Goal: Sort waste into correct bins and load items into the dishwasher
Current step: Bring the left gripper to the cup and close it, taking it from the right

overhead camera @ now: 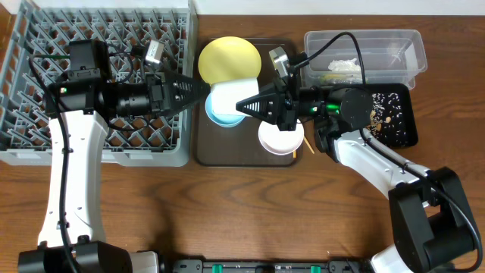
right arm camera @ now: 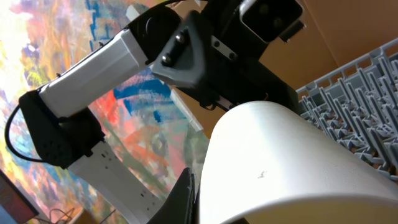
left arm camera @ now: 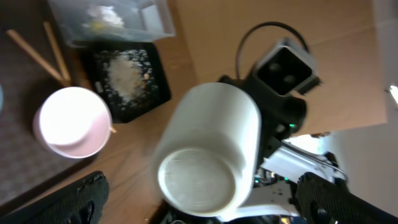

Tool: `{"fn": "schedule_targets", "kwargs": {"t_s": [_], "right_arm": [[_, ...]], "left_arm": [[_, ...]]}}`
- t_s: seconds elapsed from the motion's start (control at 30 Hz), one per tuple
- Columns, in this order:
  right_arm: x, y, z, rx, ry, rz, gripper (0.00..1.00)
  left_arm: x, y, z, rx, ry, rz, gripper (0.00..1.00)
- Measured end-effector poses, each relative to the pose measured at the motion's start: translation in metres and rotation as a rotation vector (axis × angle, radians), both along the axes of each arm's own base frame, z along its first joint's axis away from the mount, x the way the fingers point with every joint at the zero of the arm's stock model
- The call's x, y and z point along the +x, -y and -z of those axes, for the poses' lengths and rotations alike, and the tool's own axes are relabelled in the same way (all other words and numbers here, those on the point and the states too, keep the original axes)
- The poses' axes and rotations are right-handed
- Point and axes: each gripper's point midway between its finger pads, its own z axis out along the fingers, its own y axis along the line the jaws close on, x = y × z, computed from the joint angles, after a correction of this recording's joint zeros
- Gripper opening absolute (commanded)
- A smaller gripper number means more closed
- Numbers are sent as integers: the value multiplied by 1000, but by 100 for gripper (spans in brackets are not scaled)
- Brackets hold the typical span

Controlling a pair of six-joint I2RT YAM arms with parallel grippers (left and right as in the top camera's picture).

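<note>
The white cup should go opening first into the dish rack (overhead camera: 45, 144), so the left gripper should next grab across the white cup's base end (overhead camera: 218, 99).
My right gripper (overhead camera: 241, 106) (right arm camera: 193, 199) is shut on the white cup (overhead camera: 229, 94) (right arm camera: 292, 162) and holds it sideways above the light blue bowl (overhead camera: 222, 118). In the left wrist view the cup (left arm camera: 208, 155) turns its base toward the camera. My left gripper (overhead camera: 203, 92) (left arm camera: 202, 202) is open wide just left of the cup, one finger to each side, not touching it. The yellow plate (overhead camera: 227, 59) and the small white bowl (overhead camera: 280, 136) (left arm camera: 71, 121) sit on the brown serving tray (overhead camera: 227, 155). Chopsticks (left arm camera: 46, 53) lie beside the small bowl. The grey dish rack (overhead camera: 45, 144) (right arm camera: 360, 93) stands at the left.
The clear tub (overhead camera: 394, 42) (left arm camera: 158, 22) with white scraps stands at the back right. In front of it is the black tray (overhead camera: 409, 125) (left arm camera: 127, 78), strewn with rice grains. The two arms meet over the serving tray.
</note>
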Motion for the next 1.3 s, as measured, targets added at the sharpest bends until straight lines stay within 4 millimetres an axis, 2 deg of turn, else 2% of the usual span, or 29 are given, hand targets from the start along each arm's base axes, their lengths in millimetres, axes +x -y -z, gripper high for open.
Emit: {"fn": "schedule_targets", "kwargs": {"t_s": [0.17, 0.33, 0.67, 0.9, 1.1, 1.3], "right_arm": [[0, 0, -1, 0, -15, -1, 1], [0, -1, -2, 6, -13, 2, 1], [-1, -4, -38, 34, 94, -28, 1], [-3, -17, -22, -29, 5, -68, 1], [-12, -23, -20, -33, 32, -95, 1], [-12, -23, -19, -34, 37, -96, 1]], "left_arm": [[-5, 5, -9, -54, 15, 34, 100], [-14, 20, -9, -59, 6, 85, 99], [-17, 27, -8, -50, 2, 106, 99], [-17, 27, -8, -50, 2, 106, 96], [-17, 27, -8, -50, 2, 106, 91], [-17, 27, -8, -50, 4, 106, 84]]}}
